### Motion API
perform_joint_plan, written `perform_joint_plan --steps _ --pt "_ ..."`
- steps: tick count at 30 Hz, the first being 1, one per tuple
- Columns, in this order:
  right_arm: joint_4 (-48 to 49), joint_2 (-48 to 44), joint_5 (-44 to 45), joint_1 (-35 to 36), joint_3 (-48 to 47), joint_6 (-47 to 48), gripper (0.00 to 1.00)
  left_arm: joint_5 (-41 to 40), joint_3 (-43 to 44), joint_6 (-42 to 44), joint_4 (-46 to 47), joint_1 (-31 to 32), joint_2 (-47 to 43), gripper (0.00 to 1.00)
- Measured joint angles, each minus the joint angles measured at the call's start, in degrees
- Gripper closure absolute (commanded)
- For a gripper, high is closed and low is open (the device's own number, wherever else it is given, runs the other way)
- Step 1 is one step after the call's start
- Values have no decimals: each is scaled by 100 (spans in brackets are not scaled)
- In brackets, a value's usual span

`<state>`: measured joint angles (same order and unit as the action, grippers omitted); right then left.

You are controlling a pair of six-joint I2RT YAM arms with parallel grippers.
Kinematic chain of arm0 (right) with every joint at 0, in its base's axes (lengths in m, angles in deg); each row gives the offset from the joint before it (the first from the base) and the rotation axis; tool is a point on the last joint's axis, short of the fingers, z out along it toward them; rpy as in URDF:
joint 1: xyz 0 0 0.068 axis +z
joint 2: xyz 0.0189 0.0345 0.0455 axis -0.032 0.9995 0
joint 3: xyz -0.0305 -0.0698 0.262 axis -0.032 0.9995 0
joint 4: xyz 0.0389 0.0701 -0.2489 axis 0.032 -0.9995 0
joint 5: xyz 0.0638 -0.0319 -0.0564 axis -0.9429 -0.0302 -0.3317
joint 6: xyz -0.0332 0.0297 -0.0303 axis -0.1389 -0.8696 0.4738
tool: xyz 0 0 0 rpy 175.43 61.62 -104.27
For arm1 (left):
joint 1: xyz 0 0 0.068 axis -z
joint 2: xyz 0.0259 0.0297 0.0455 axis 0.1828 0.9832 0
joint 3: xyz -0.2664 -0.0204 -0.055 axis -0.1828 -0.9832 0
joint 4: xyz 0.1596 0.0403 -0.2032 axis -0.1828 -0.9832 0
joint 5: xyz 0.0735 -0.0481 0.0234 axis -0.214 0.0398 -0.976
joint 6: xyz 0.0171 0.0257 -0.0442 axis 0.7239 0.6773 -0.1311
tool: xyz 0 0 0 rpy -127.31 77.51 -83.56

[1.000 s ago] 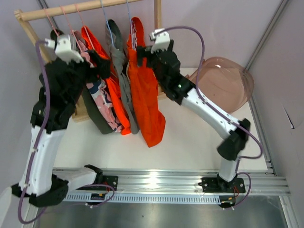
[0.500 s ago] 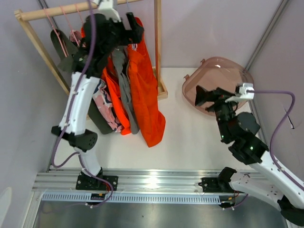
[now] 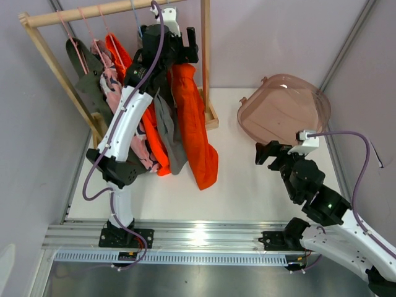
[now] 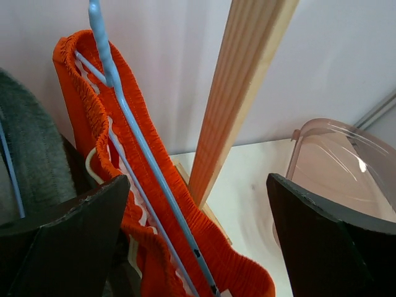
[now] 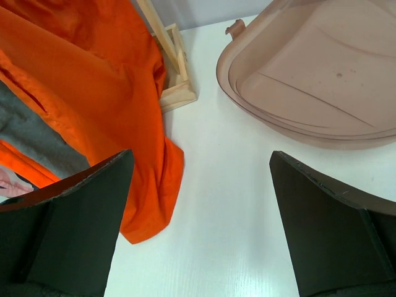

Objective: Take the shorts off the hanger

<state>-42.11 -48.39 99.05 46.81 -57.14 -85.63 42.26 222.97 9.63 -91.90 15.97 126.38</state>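
I will grab the blue hanger below its twisted neck with my left gripper next. That leaves the orange waistband free, so the shorts can be removed.
Several pairs of shorts hang on hangers from a wooden rack: olive, pink patterned, orange, grey, and a rightmost orange pair. My left gripper is raised at that rightmost pair's top, open. In the left wrist view its orange waistband and blue hanger lie between the spread fingers, the left one pushing against the waistband. My right gripper hangs open over the table, right of the rack, with nothing in it. Its own view shows the orange shorts' hem at the left.
A translucent brownish bowl lies on the table at the back right, also seen as the bowl in the right wrist view. The rack's upright post stands just right of the orange waistband. The rack's foot rests on the white table.
The left arm has swung from the rack's left end to the rightmost orange shorts. The right arm has pulled away from the rack and down to the table's right side.
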Motion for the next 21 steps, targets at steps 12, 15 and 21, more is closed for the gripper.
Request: perform_joint_plan --steps 12,15,21 --pt "-267 -35 -28 0 138 -275 3 -448 -11 192 118 -17 0 30" --pt "-396 -48 -22 0 164 -326 2 -520 -11 199 116 -28 0 36" --pt "-485 -155 4 0 166 -358 2 -568 -11 236 98 -55 11 55"
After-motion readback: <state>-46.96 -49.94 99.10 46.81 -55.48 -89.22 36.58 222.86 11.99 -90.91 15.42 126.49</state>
